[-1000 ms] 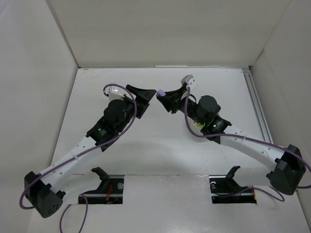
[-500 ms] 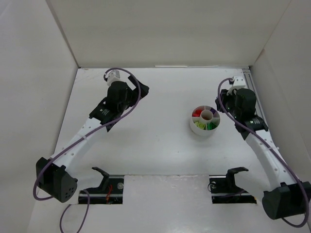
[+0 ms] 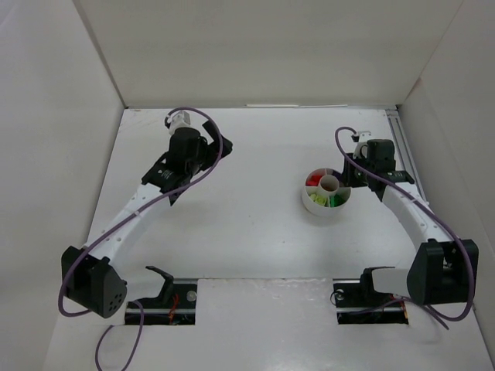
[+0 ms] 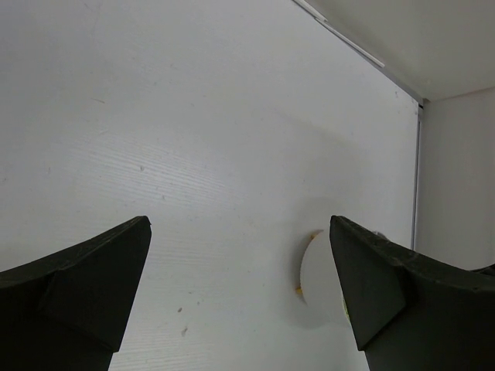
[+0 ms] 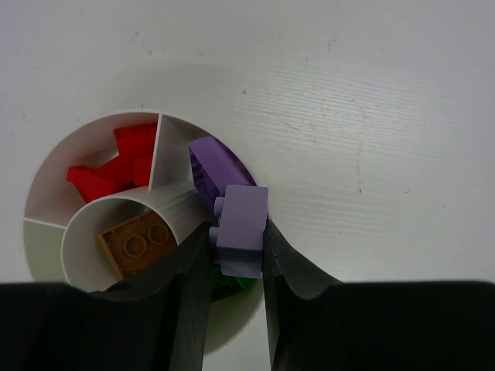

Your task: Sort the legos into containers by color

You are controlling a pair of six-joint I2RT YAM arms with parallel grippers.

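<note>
The lilac lego is ready for my right gripper to release now. Its loose end is over the dish's wedge by the darker purple lego [image 5: 214, 165], so the lilac lego would stay inside.
The round white dish [image 3: 315, 207] with wedge containers stands right of the table's middle. My right gripper [image 5: 236, 249] is shut on a lilac lego [image 5: 242, 224], held just above the dish's wedge that holds a darker purple lego [image 5: 214, 165]. Red legos [image 5: 116, 164] lie in the neighbouring wedge, and an orange-brown lego [image 5: 138, 246] sits in the central cup. A dark green lego [image 5: 232, 286] shows under the fingers. In the top view the right gripper [image 3: 350, 176] sits at the dish's right rim. My left gripper [image 4: 240, 224] is open and empty, far left of the dish [image 4: 319, 278], near the back left [image 3: 210, 148].
White walls enclose the table on the left, back and right. A metal rail [image 3: 410, 166] runs along the right edge. Two black mounts [image 3: 161, 277] [image 3: 371, 278] sit at the near edge by the arm bases.
Both arms have drawn apart from the middle, uncovering the dish. The left arm went back-left and stopped. The right arm swung out right, then brought the lilac lego over the dish.
</note>
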